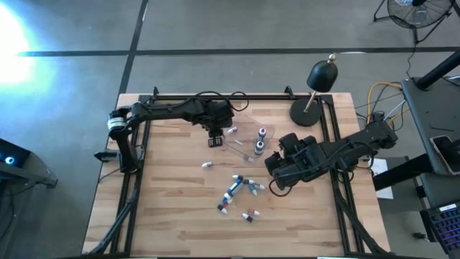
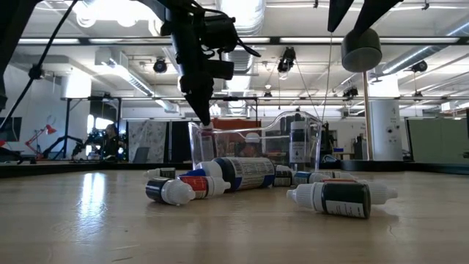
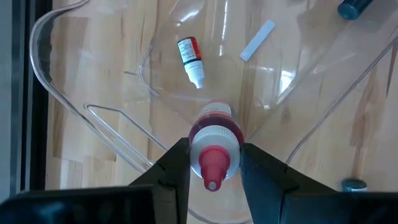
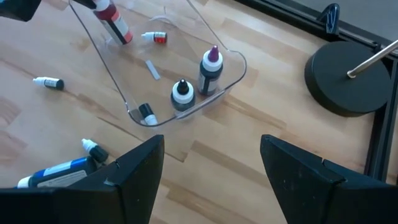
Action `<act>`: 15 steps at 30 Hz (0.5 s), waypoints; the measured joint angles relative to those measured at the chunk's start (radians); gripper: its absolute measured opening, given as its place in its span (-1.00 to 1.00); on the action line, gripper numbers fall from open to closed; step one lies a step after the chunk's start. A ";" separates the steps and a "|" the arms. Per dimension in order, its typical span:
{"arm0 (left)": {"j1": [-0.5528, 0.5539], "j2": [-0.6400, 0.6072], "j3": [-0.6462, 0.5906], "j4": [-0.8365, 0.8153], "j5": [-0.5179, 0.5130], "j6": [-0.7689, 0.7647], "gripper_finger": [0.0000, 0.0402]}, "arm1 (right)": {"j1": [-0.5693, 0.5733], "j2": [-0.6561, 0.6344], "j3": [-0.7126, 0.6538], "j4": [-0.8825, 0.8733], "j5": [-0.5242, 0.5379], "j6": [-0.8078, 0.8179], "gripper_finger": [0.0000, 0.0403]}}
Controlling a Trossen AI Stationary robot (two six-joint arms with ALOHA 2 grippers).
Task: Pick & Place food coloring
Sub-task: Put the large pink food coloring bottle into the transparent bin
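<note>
I should open my left gripper: the red bottle (image 3: 214,127) reaches body down inside the clear tray and would stand there.
My left gripper (image 3: 214,169) (image 1: 215,137) hangs over the left part of the clear tray (image 1: 243,124), shut on a red food coloring bottle (image 3: 214,127) (image 4: 115,23). Inside the tray, a purple-capped bottle (image 4: 210,68) and a black-capped one (image 4: 182,93) stand upright. Two small bottles (image 4: 155,37) (image 4: 148,113) lie on their sides there. Several more bottles (image 1: 237,188) (image 2: 234,174) lie loose on the wood, toward the near edge from the tray. My right gripper (image 4: 211,180) (image 1: 277,169) is open, hovering by the tray's near right corner and touching nothing. My left gripper pinches the red bottle between its two fingers at the upper end, on the white collar (image 3: 214,138) just under the red cap. The fingers come from above, pointing down. The bottle hangs slightly tilted, body (image 4: 118,28) down in the tray; whether its base touches the floor cannot be told.
A black lamp stands at the table's far right, base (image 1: 305,111) (image 4: 345,78) close to the tray, head (image 1: 322,75) above. A white strip (image 4: 152,70) lies in the tray. One small bottle (image 1: 207,165) lies apart, left of the pile. Bare wood (image 1: 165,201) lies at near left.
</note>
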 joint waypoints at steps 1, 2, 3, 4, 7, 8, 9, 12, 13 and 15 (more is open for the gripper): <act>0.000 0.000 0.000 0.000 0.000 0.000 -0.54 | 0.000 0.000 0.000 0.001 0.000 0.000 0.28; 0.000 0.000 0.000 0.000 0.000 0.000 -0.54 | 0.000 0.000 0.000 0.001 0.000 0.000 0.28; 0.000 0.000 0.000 0.000 0.000 -0.001 -0.54 | 0.000 0.000 0.000 0.001 0.000 0.000 0.28; -0.001 0.000 0.000 0.000 0.000 -0.009 -0.54 | 0.000 0.000 0.000 0.002 0.000 0.000 0.28; -0.001 0.000 0.000 0.000 0.000 -0.027 -0.46 | 0.000 0.000 0.000 0.003 0.000 0.000 0.28; -0.001 0.000 0.000 0.000 -0.001 -0.027 -0.42 | 0.000 0.000 0.000 0.003 0.000 -0.001 0.28; -0.001 0.000 0.000 0.000 -0.004 -0.031 -0.36 | 0.000 0.000 0.000 0.003 0.000 -0.002 0.28; -0.003 0.000 0.000 -0.004 -0.032 -0.037 -0.20 | 0.000 0.000 0.000 0.004 0.000 -0.003 0.28; -0.003 0.000 0.000 -0.010 -0.037 -0.038 -0.16 | 0.000 0.000 0.000 0.004 0.000 -0.003 0.28; -0.004 0.000 0.000 -0.022 -0.043 -0.039 -0.10 | 0.000 0.000 0.000 0.004 0.000 -0.007 0.28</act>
